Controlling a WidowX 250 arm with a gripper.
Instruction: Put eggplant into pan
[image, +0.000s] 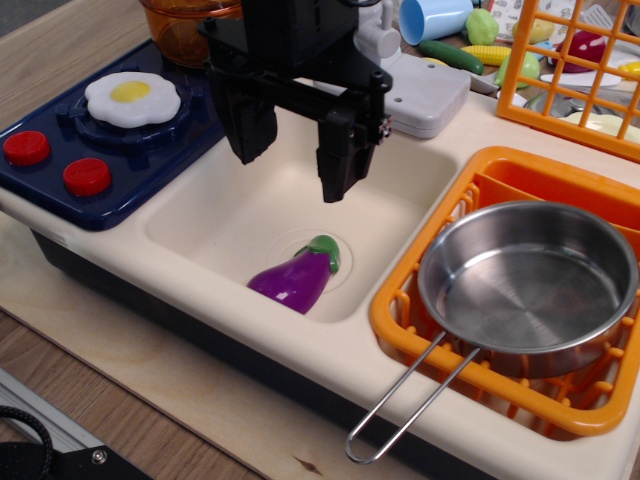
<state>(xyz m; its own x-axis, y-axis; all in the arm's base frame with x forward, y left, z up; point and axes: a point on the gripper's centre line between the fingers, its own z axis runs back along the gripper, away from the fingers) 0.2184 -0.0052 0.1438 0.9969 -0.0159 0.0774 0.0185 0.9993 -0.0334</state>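
Note:
My gripper needs to grab the eggplant by its plump purple body (296, 280) next, so that it can then put the eggplant into the steel pan (530, 285).
The purple eggplant (297, 277) with its green stem cap lies on the floor of the cream sink basin (205, 222), near the drain at the front. The shiny steel pan (530, 285) sits in the orange dish rack (400, 325) to the right, empty, its wire loop handle pointing to the front left. My black gripper (292, 168) hangs open above the sink, fingers pointing down, above and slightly behind the eggplant, not touching it.
A blue stove (90, 150) with red knobs and a toy fried egg (132, 99) is at left. An orange pot (185, 28) stands behind it. A green cucumber (450, 56), a blue cup (432, 18) and an orange basket (575, 75) of toys stand at the back right.

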